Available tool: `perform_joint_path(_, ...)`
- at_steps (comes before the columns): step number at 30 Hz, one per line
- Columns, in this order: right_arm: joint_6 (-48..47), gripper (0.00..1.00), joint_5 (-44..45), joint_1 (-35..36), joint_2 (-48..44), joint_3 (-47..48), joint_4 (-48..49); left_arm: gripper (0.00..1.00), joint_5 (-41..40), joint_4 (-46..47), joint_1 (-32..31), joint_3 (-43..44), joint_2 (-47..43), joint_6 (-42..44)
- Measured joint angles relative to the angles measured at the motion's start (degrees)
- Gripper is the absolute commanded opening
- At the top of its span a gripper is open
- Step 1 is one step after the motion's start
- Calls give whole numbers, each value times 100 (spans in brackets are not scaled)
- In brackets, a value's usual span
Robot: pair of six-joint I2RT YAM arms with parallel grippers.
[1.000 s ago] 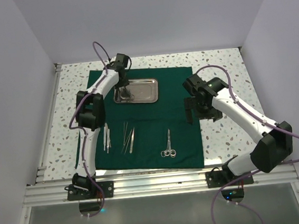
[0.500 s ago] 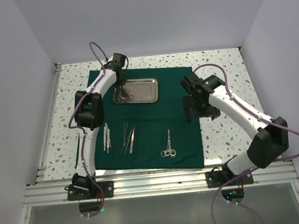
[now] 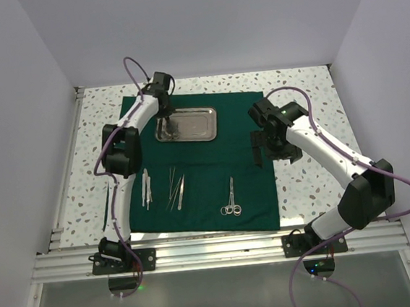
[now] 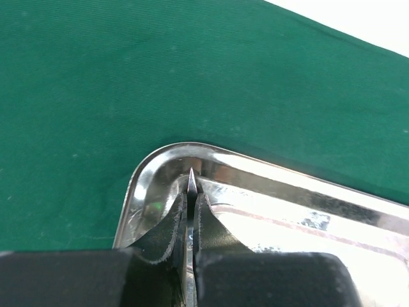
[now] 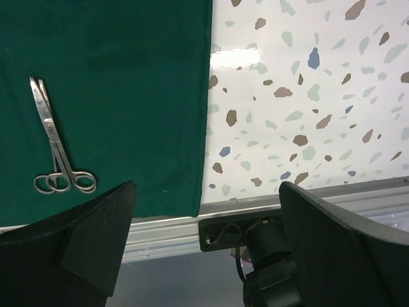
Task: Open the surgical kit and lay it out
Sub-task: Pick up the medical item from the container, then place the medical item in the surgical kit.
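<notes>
My left gripper's fingers are shut, and the tip of the slim pointed silver instrument (image 3: pixel 165 118) (image 4: pixel 192 179) sticks out between them. The instrument would come up out of the tray if I lifted my left gripper now.
The dark green cloth (image 3: pixel 200 176) lies spread flat. The steel tray (image 3: pixel 195 125) sits on its far part. My left gripper (image 3: pixel 164 122) is down in the tray's left end. In the left wrist view it (image 4: pixel 190 196) is shut on a slim pointed silver instrument (image 4: pixel 192 179) whose tip rests in the tray's corner (image 4: pixel 153 166). Ring-handled scissors (image 3: pixel 230 198), tweezers (image 3: pixel 176 187) and pale handles (image 3: pixel 146 187) lie on the near cloth. My right gripper (image 3: pixel 258 148) hangs open and empty over the cloth's right edge. The scissors (image 5: pixel 56 144) show below it.
Speckled tabletop (image 3: pixel 307 85) surrounds the cloth. An aluminium rail (image 3: pixel 221 250) runs along the near edge with both arm bases on it. The right arm's base (image 5: pixel 268 256) shows in the right wrist view. White walls close in the left, the back and the right.
My left gripper has shifted slightly left and back within the tray's left end. My right gripper has edged a little left and away from the near edge. The laid-out instruments have not moved.
</notes>
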Motion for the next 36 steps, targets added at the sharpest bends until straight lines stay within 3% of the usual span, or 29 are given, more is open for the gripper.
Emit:
perform_joint_path(14,-79,98,-94,-28,-492,-35,275,0,1261,-411,39,273,-219,317)
perform_joint_path(27,-190,99,-160,-28,-1296,-328,330,0,1810,-643,-125,-426,-1867,313)
perform_joint_path(31,-208,98,-153,-28,-1443,-328,332,0,1613,-544,-774,-1602,-2758,11)
perform_joint_path(36,-203,98,-197,-28,-1659,-345,332,0,1106,-63,-2426,-3327,-3652,-892)
